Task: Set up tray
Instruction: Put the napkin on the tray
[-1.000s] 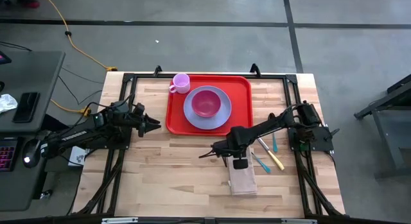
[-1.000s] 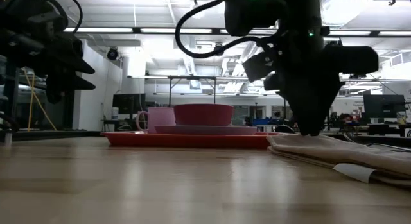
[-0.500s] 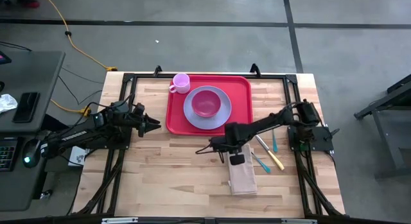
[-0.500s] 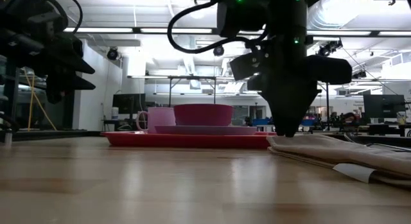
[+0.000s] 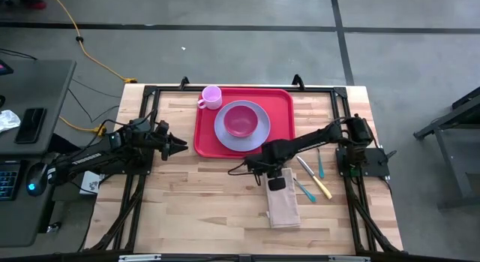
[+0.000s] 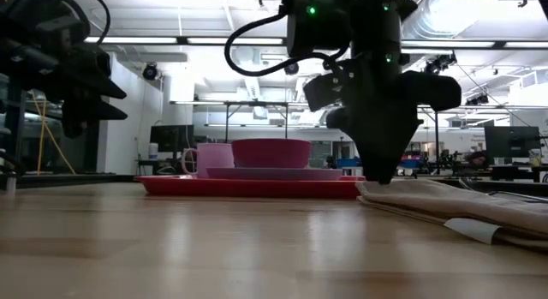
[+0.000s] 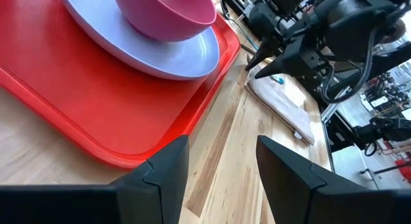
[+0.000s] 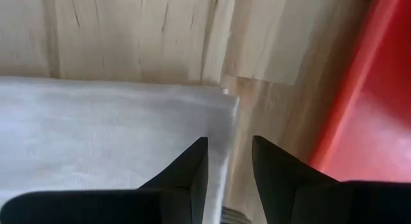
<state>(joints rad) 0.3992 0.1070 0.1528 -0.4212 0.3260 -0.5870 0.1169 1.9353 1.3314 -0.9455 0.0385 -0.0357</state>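
Observation:
My right gripper grabs the beige napkin by its short end edge (image 8: 225, 150) next, to lay the napkin on the red tray.
The red tray (image 5: 281, 104) lies at the table's far middle and carries a lavender plate (image 5: 259, 131) with a pink bowl (image 5: 240, 119) and a pink cup (image 5: 211, 96). A folded beige napkin (image 5: 283, 208) lies flat on the wood nearer the front. My right gripper (image 5: 259, 170) points down, slightly open, over the napkin's far end (image 8: 128, 134), close to its corner (image 8: 225, 102) beside the tray's rim (image 8: 379, 89). My left gripper (image 5: 182, 147) hovers open and empty just left of the tray (image 7: 96, 102). My right gripper comes from above, pointing down, with its fingertips (image 6: 381, 177) at the napkin's far end next to the tray. I cannot tell whether they touch the cloth. The napkin (image 6: 445, 205) lies flat on the table.
Several utensils, among them a yellow-handled one (image 5: 321, 187) and teal-handled ones (image 5: 320, 167), lie on the wood right of the napkin. Bare wood lies left of the napkin and along the front (image 5: 202, 209). A black frame (image 5: 150, 93) runs around the table.
My right gripper has gone toward the table's left and slightly toward the tray, staying low and pointing down, from over the napkin to its far end. The napkin has stayed flat where it was.

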